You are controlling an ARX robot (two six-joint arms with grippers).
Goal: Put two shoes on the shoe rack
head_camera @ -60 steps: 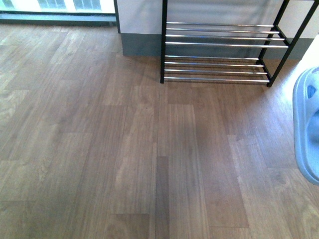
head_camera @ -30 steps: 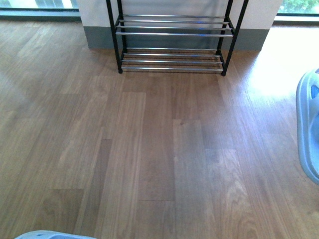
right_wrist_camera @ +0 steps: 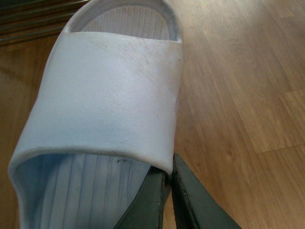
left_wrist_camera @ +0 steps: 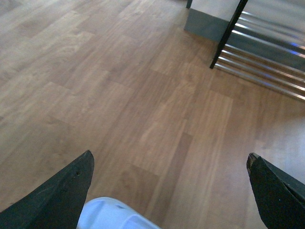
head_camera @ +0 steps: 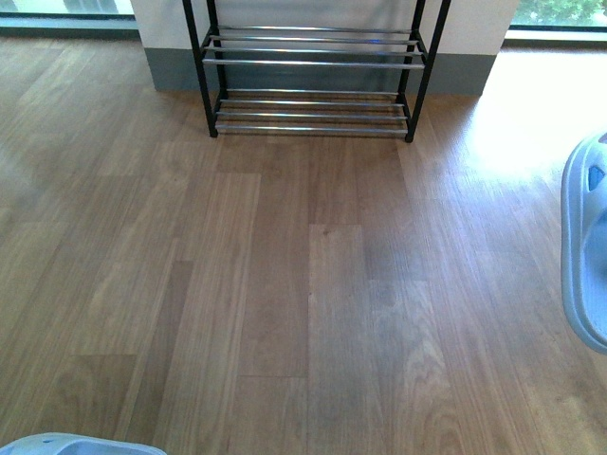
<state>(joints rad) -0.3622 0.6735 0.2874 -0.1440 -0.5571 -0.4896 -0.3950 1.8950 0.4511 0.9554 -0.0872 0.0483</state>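
The left gripper will next pick up the second pale blue sandal by its strap edge (left_wrist_camera: 121,214) to put the sandal on the shoe rack (left_wrist_camera: 262,47).
The shoe rack (head_camera: 313,59) with black side frames and chrome rods stands at the far middle against the wall, and shows in the left wrist view (left_wrist_camera: 257,52). My right gripper (right_wrist_camera: 167,176) is shut on the side wall of a pale blue slide sandal (right_wrist_camera: 105,95), held above the floor; that sandal shows at the right edge of the front view (head_camera: 586,251). A second pale blue sandal (head_camera: 76,445) sits at the bottom left edge. My left gripper (left_wrist_camera: 169,164) is open above the floor, with that sandal (left_wrist_camera: 112,215) just below its jaws. No sneakers are in view.
Wooden plank floor (head_camera: 285,284) stretches between me and the rack. A grey skirting and white wall (head_camera: 455,66) stand behind the rack, with windows at either side.
The view has swung and moved: the rack shifted from the upper right to the upper middle. The second sandal has come into view at the bottom left. The held sandal stays at the right edge.
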